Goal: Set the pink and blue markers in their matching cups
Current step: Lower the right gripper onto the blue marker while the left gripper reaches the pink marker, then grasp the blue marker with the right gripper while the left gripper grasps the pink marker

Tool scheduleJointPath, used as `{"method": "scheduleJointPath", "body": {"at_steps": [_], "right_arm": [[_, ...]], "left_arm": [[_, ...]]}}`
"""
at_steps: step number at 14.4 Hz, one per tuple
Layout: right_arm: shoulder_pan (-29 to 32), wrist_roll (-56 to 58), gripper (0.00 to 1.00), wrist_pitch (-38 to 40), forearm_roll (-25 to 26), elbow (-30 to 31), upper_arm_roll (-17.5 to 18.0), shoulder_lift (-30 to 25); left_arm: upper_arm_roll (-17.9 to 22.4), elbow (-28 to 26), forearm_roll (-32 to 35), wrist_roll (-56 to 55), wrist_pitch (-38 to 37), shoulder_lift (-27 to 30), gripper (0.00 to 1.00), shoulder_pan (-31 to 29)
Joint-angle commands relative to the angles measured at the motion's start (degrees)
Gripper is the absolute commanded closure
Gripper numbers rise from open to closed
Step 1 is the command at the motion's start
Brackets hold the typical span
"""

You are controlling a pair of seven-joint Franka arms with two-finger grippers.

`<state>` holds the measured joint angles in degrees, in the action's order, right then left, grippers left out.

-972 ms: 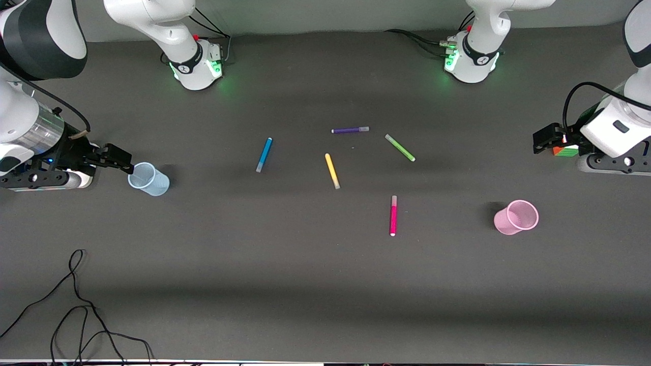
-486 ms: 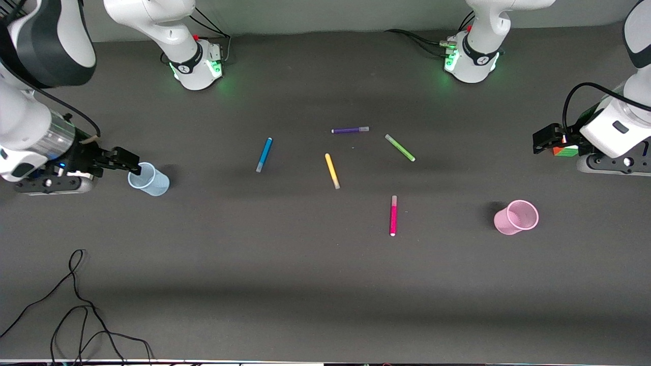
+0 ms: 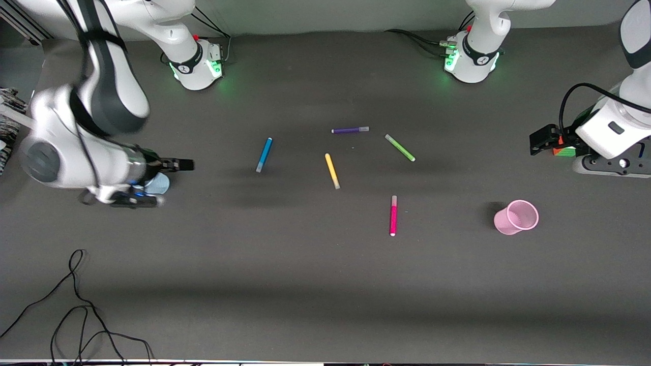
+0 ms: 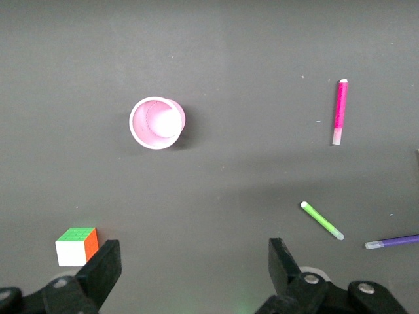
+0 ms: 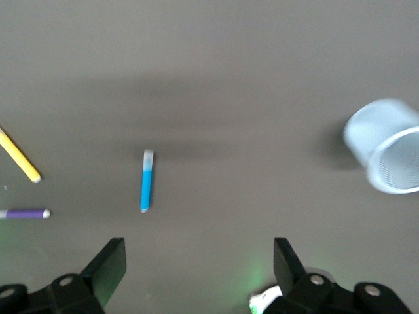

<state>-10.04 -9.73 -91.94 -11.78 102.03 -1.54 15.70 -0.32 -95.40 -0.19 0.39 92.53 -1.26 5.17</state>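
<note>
My right gripper grabs the blue marker by its pale end with the cap next, to put the marker in the pale blue cup.
The blue marker lies flat toward the right arm's end of the marker group and also shows in the right wrist view. The pale blue cup is mostly hidden under the right arm; it shows in the right wrist view. My right gripper is open and empty, between the blue cup and the blue marker. The pink marker lies nearer the front camera, apart from the pink cup. My left gripper is open and empty, waiting at the left arm's end; its wrist view shows the pink cup and pink marker.
A purple marker, a yellow marker and a green marker lie mid-table near the blue one. A colour cube sits by the left gripper. Black cables lie at the front corner by the right arm's end.
The right arm has swung toward the table's middle; its gripper passed over the blue cup toward the blue marker and the arm now covers most of the cup. The left arm barely moved.
</note>
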Motion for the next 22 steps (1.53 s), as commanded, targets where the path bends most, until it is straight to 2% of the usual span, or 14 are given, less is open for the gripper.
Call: {"method": "scheduleJointPath", "body": {"at_steps": [1,6,9,12,14,15,17,19,22], "right_arm": [[0.1,-4.3,0.00,1.1,-5.8,-1.3,-0.1,8.9],[-4.5,-16.0,0.00,-2.6,-8.9,-1.5,0.8,18.6],[-6.3,-20.1,0.00,-6.1,-11.0,-1.1,1.8,22.2],[-7.4,-20.1,0.00,-10.2,-13.9,0.1,2.2,25.3],[-7.4,-19.2,0.03,-13.5,-16.7,2.3,2.3,25.5],[-7.4,-19.2,0.13,-13.7,-16.8,2.5,2.5,25.5],[-7.4,-19.1,0.44,-13.6,-16.8,2.5,2.9,25.3],[-7.4,-19.1,0.69,-13.4,-16.8,2.5,2.9,24.9],[-7.4,-19.1,0.96,-13.1,-16.8,2.5,2.9,24.5]], "left_arm": [[-3.1,2.1,-0.2,-0.8,-0.2,-2.2,0.00,1.8],[-13.9,1.8,-1.0,-13.5,8.0,-8.7,0.01,2.4],[-14.6,1.7,-0.3,-18.8,11.6,-11.7,0.01,6.6],[-14.5,0.3,1.3,-21.1,14.5,-15.6,0.01,8.4],[-14.6,-2.1,3.2,-23.3,19.6,-18.2,0.01,8.8],[-14.5,-3.8,4.3,-23.8,22.6,-19.4,0.01,9.5],[-14.5,-7.0,5.3,-24.6,27.8,-21.5,0.01,9.9],[-14.5,-8.8,6.5,-25.5,33.0,-24.0,0.01,10.8],[-14.4,-8.9,8.4,-28.1,38.6,-29.7,0.01,12.3]]}}
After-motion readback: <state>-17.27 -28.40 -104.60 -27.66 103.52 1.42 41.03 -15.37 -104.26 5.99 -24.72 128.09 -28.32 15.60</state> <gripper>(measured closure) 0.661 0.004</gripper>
